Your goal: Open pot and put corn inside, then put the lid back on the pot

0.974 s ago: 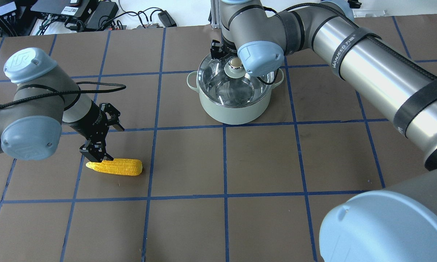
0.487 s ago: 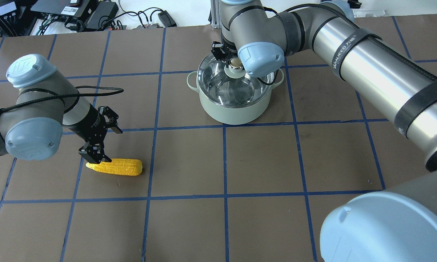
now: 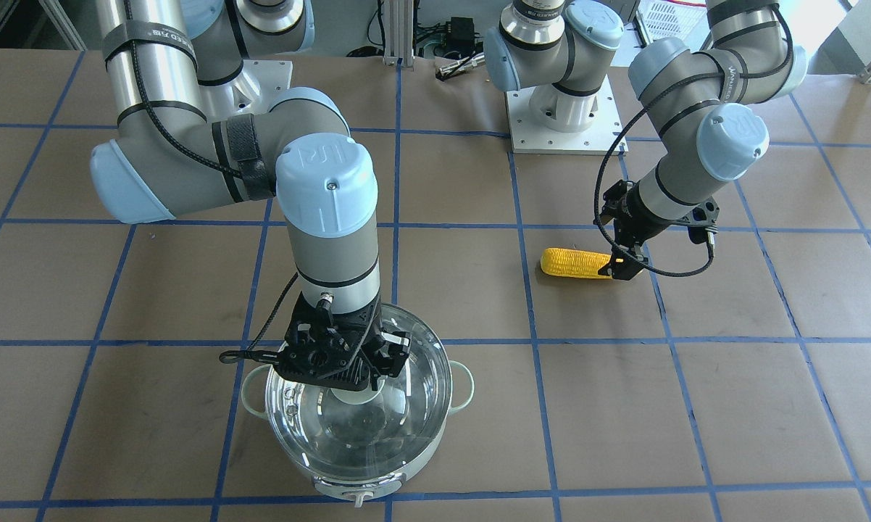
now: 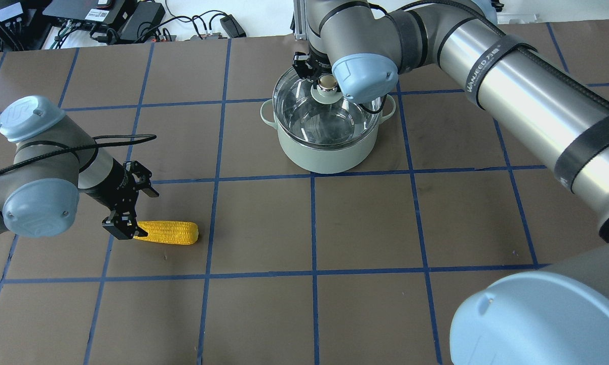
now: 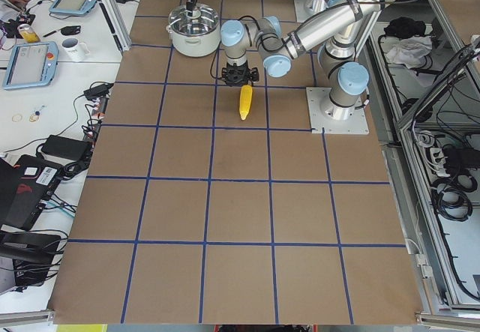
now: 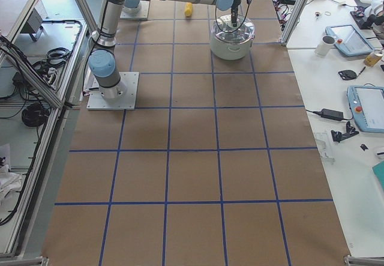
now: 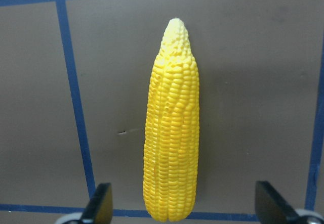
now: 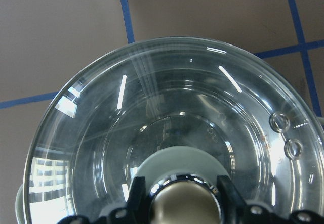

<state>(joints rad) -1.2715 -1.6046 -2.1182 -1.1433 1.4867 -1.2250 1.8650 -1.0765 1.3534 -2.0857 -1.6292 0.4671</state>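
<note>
My left gripper grabs the corn around its middle point(image 3: 603, 266) next, where the weight is balanced, since the corn is long and reaches well out to both ends point(image 3: 547, 261).
The pale green pot point(image 4: 325, 154) stands at the far middle of the table. The clear glass lid point(image 4: 309, 114) sits over it and looks slightly raised. My right gripper point(image 4: 327, 81) is shut on the lid's metallic knob point(image 8: 185, 204), seen from above in the front view point(image 3: 348, 370). The yellow corn point(image 4: 170, 232) lies flat on the table at the near left. My left gripper point(image 4: 123, 229) is open at the corn's left end. In the left wrist view the corn point(image 7: 172, 133) has its near end between the spread fingertips point(image 7: 101, 206).
Cables and electronics point(image 4: 107, 17) lie beyond the table's far edge. The arms' base plates point(image 3: 559, 116) are bolted on at the robot's side. Blue tape lines cross the brown tabletop. A side bench with tablets point(image 6: 366, 107) stands beyond the far edge.
My left gripper has moved left and down to the corn's left end. My right gripper has risen a little with the lid's knob in it. The corn has not moved.
</note>
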